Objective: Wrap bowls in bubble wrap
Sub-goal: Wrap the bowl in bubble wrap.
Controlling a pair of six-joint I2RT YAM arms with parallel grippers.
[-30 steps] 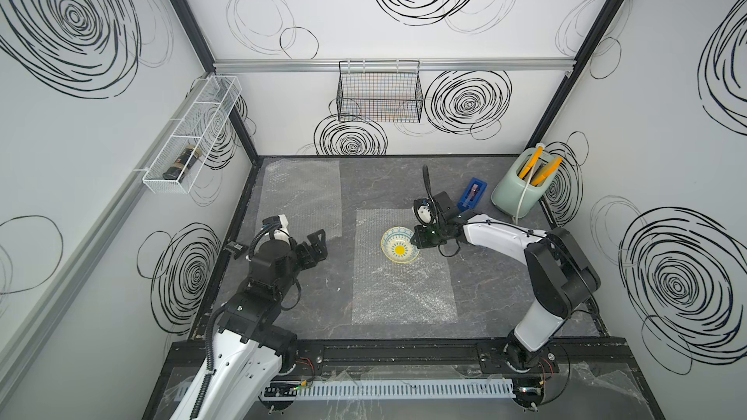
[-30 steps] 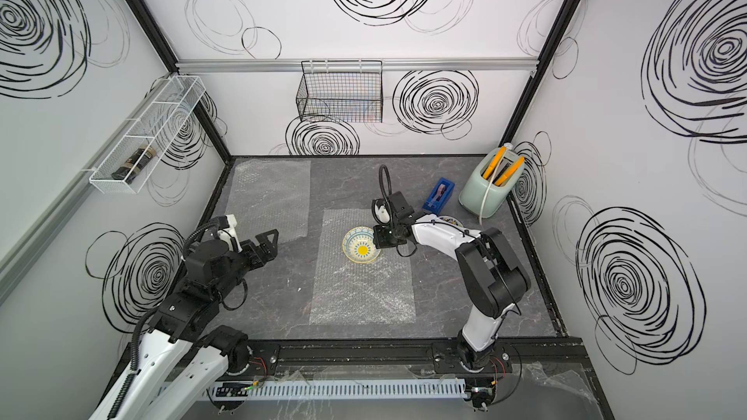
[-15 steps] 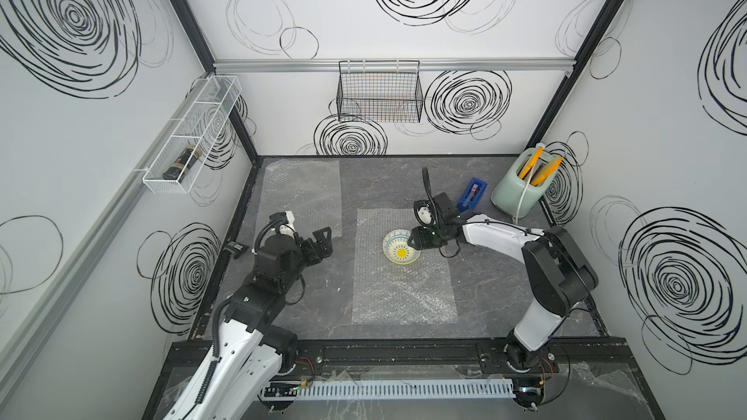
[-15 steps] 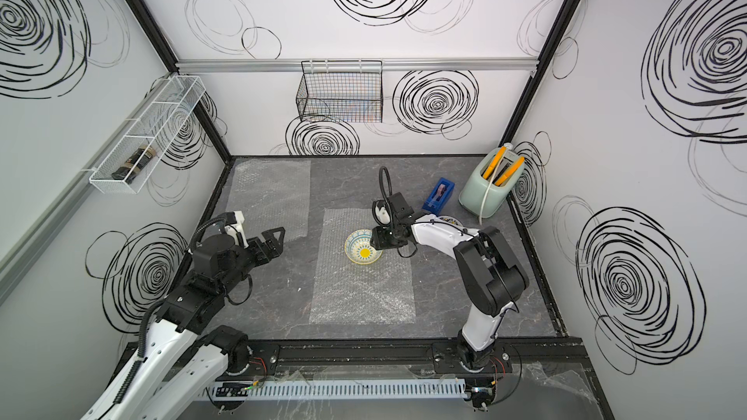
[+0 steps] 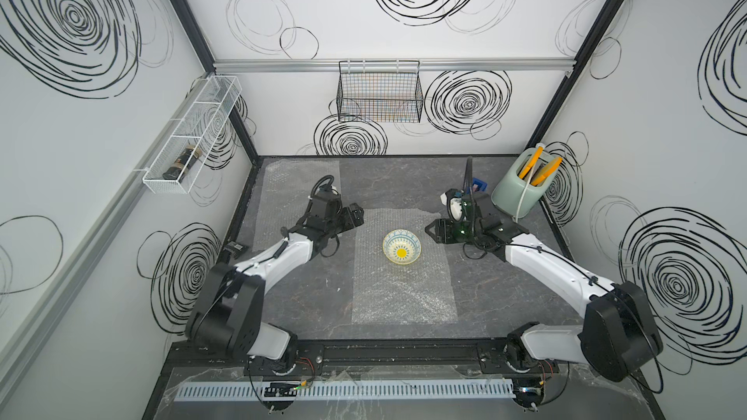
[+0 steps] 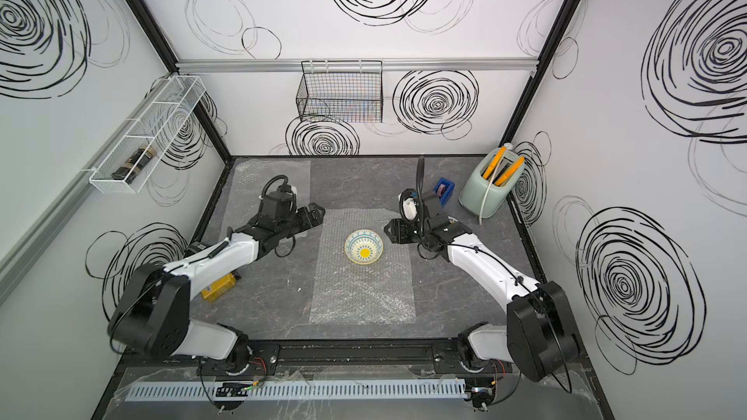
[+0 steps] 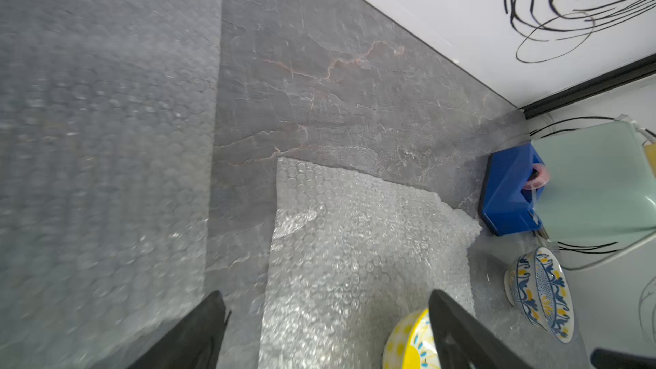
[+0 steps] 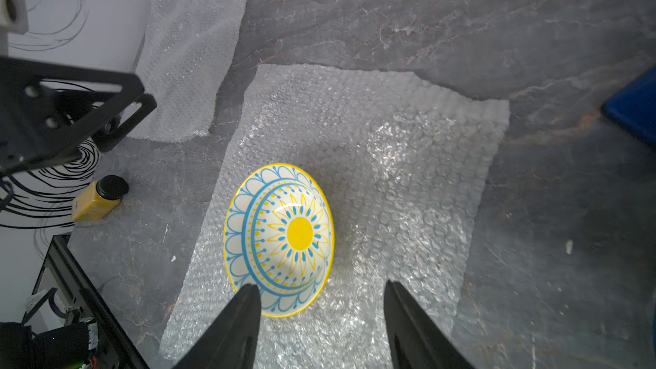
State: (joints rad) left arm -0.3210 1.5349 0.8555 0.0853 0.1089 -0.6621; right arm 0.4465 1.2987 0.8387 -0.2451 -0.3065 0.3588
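I should next pinch the bubble wrap sheet with my left gripper by its nearby far corner to fold the sheet over, and cover the cream bowl (image 5: 401,251) with it.
The cream bowl (image 5: 401,251) (image 6: 364,251) with the yellow centre sits upright on the far half of a bubble wrap sheet (image 5: 400,301) (image 6: 364,301) in mid-table. My right gripper (image 5: 431,230) (image 8: 321,287) is open just right of the bowl, and its jaws hold nothing. My left gripper (image 5: 356,215) (image 7: 326,299) is open and empty, low by this sheet's far left corner. The second bubble wrap sheet (image 5: 291,183) (image 6: 262,179) lies flat at the back left. The white bowl with the blue pattern (image 7: 539,292) shows in the left wrist view, beside the toaster.
A mint toaster (image 5: 519,191) and a blue tape dispenser (image 6: 444,189) stand at the back right. A yellow bottle (image 6: 218,286) lies by the left wall, under my left arm. On the walls hang a black wire basket (image 5: 380,94) and a white wire shelf (image 5: 190,143).
My right gripper opened, let go of the cream bowl and drew back to the right. The bowl now rests level on the sheet. My left arm reached in toward the sheet's far left corner.
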